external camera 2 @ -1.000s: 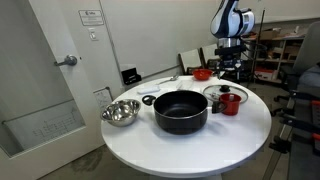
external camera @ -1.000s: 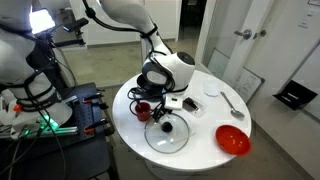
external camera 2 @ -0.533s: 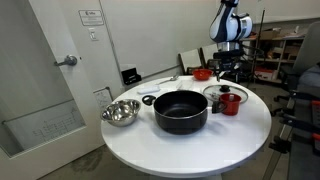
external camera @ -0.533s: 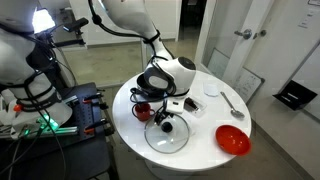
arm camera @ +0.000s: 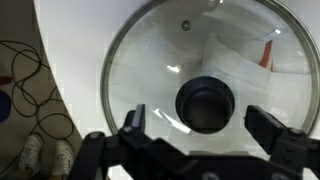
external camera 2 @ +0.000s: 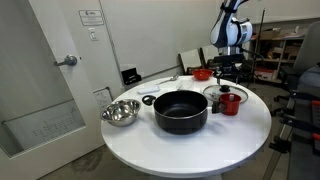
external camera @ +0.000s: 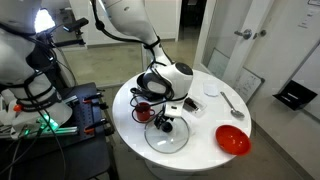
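The knob lies between my fingers, but its far half shows past them, so it is too early to close. My gripper moves down first.
A round glass lid (arm camera: pixel 210 60) with a black knob (arm camera: pixel 205 104) lies flat on the white table. It shows in both exterior views, lid (external camera: pixel 167 137) and lid (external camera 2: pixel 224 92). My gripper (arm camera: pixel 205 128) hangs open right above the lid, one finger on each side of the knob, touching nothing. In an exterior view the gripper (external camera: pixel 165 122) sits low over the lid's knob. A red cup (external camera: pixel 143 110) stands next to the lid, also seen as the red cup (external camera 2: pixel 231 103).
A black pot (external camera 2: pixel 180 111), a steel bowl (external camera 2: pixel 119 112), a red bowl (external camera: pixel 233 140), a spoon (external camera: pixel 231 102) and a white dish (external camera: pixel 211 84) share the round table (external camera: pixel 200 150). Cables and shoes lie on the floor (arm camera: pixel 25 110) past the table edge.
The arm has come down toward the lid, bringing the open gripper closer to the knob. The jaws have stayed open.
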### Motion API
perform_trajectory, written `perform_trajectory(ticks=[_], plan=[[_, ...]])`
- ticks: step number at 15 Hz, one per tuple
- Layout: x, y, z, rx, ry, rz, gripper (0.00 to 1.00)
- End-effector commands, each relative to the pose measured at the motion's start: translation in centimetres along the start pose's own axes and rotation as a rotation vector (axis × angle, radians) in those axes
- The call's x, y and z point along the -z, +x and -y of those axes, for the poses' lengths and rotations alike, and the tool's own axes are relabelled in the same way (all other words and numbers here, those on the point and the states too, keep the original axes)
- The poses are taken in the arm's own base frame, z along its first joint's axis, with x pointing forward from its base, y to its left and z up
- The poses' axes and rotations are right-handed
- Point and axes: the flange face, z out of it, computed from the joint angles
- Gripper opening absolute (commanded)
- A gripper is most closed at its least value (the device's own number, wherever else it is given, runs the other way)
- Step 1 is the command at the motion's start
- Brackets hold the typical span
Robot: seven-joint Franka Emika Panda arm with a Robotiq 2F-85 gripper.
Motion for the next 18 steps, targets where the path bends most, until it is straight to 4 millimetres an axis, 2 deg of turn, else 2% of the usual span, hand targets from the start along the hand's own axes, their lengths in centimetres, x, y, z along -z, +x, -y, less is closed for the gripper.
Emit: perform_trajectory(ticks=[1, 8, 11, 12, 13, 16, 17, 18], plan=[[-1.6, -0.5, 0.3, -0.003, -0.002, -0.016, 1.00], [-2.9, -0.7, 0.6, 0.006, -0.006, -0.032, 1.00], [-2.8, -0.6, 0.7, 0.006, -0.004, -0.037, 0.80], [-2.9, -0.6, 0.7, 0.006, -0.004, -0.038, 0.80], [-2.8, -0.6, 0.8, 0.007, -0.001, -0.041, 0.72], [-2.7, -0.6, 1.0, 0.010, 0.001, -0.045, 0.58], [-2.8, -0.6, 0.9, 0.010, 0.001, -0.046, 0.51], [-2.8, -0.6, 1.0, 0.010, 0.001, -0.047, 0.36]])
